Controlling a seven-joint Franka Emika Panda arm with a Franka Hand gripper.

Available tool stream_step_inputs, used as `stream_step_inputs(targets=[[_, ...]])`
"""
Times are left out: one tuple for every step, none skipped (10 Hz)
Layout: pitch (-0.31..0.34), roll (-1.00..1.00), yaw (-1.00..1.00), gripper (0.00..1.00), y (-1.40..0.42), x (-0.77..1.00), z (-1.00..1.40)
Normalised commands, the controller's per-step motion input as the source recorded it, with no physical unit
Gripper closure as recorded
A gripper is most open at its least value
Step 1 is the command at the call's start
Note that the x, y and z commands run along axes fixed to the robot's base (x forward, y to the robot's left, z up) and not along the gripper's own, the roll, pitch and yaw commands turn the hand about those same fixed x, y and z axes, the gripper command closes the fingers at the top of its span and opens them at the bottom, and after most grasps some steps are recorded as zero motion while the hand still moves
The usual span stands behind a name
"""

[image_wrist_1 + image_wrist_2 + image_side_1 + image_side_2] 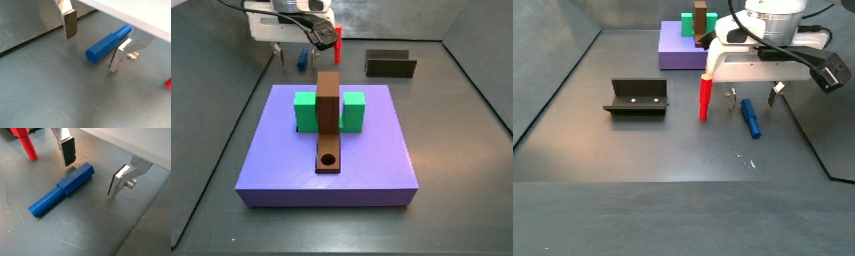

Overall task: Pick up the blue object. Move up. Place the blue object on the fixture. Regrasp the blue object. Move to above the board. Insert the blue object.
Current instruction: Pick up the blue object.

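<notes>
The gripper will grab the blue peg by its thicker body (302,61) (100,47) to set it on the fixture.
The blue object (750,117) is a short blue peg lying flat on the grey floor. It also shows in both wrist views (105,46) (62,189). My gripper (760,90) hangs just above it, open and empty. In both wrist views (93,44) (93,167) one end of the peg lies between the spread fingers, and neither finger touches it. The fixture (637,98) stands apart on the floor, also seen in a side view (390,64). The purple-blue board (285,165) carries a green block (306,110) and a long brown bar (329,120).
A thin red peg (704,100) stands upright on the floor close beside my gripper, also seen in a wrist view (25,145). The enclosure's grey walls ring the floor. The board (676,52) lies behind my gripper.
</notes>
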Motion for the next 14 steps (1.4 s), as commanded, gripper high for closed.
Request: stream_step_inputs(targets=[[-0.027, 0.04, 0.00, 0.00, 0.00, 0.00, -0.17], [-0.027, 0.03, 0.00, 0.00, 0.00, 0.00, -0.16], [-0.004, 0.02, 0.00, 0.00, 0.01, 0.00, -0.03], [-0.003, 0.02, 0.00, 0.00, 0.02, 0.00, -0.04], [0.000, 0.01, 0.00, 0.00, 0.01, 0.00, 0.00], [0.000, 0.00, 0.00, 0.00, 0.00, 0.00, 0.00], [0.000, 0.00, 0.00, 1.00, 0.00, 0.00, 0.00], [0.000, 0.00, 0.00, 1.00, 0.00, 0.00, 0.00], [0.000, 0.00, 0.00, 1.00, 0.00, 0.00, 0.00], [0.000, 0.00, 0.00, 1.00, 0.00, 0.00, 0.00], [0.000, 0.00, 0.00, 1.00, 0.00, 0.00, 0.00], [0.000, 0.00, 0.00, 1.00, 0.00, 0.00, 0.00], [0.000, 0.00, 0.00, 1.00, 0.00, 0.00, 0.00], [0.000, 0.00, 0.00, 1.00, 0.00, 0.00, 0.00]])
